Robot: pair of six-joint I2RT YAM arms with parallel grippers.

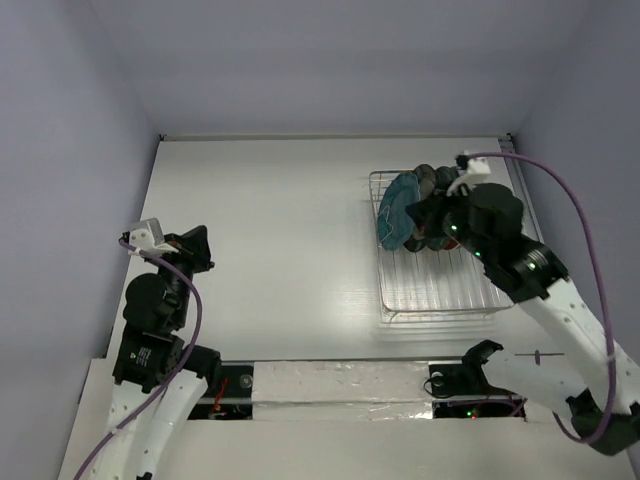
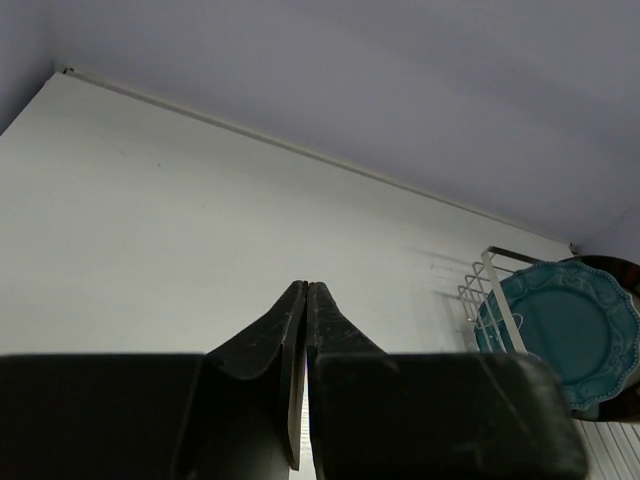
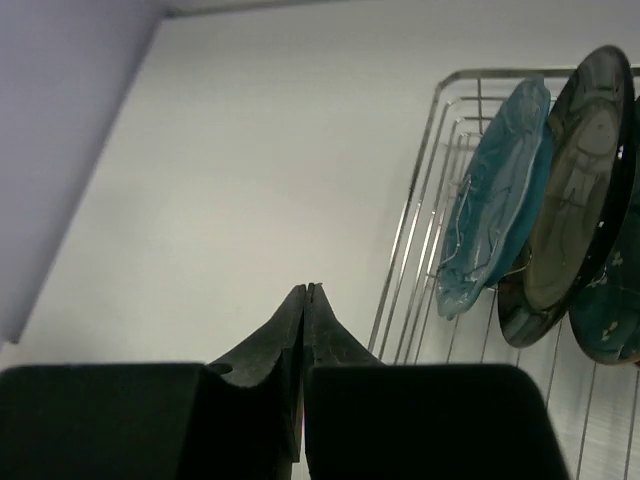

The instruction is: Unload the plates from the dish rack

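My right gripper's shut fingertips sit short of the teal plate's rim (image 1: 399,210). If I lifted it now, the plates would stay in the rack (image 1: 432,290).
The chrome wire dish rack (image 1: 432,290) stands on the right of the table. Several plates stand upright at its far end, a teal speckled one (image 1: 398,212) in front. In the right wrist view the teal plate (image 3: 495,200), a dark glossy plate (image 3: 575,190) and a teal flowered plate (image 3: 612,310) lean in the rack (image 3: 420,240). My right gripper (image 3: 307,287) is shut and empty, over the rack's left side, just beside the plates (image 1: 420,214). My left gripper (image 2: 306,285) is shut and empty, far left (image 1: 196,246); it sees the teal plate (image 2: 570,330).
The white table (image 1: 270,230) is boxed in by pale walls at the back and both sides. The near half of the rack holds only bare wires. A strip with the arm bases (image 1: 340,385) runs along the near edge.
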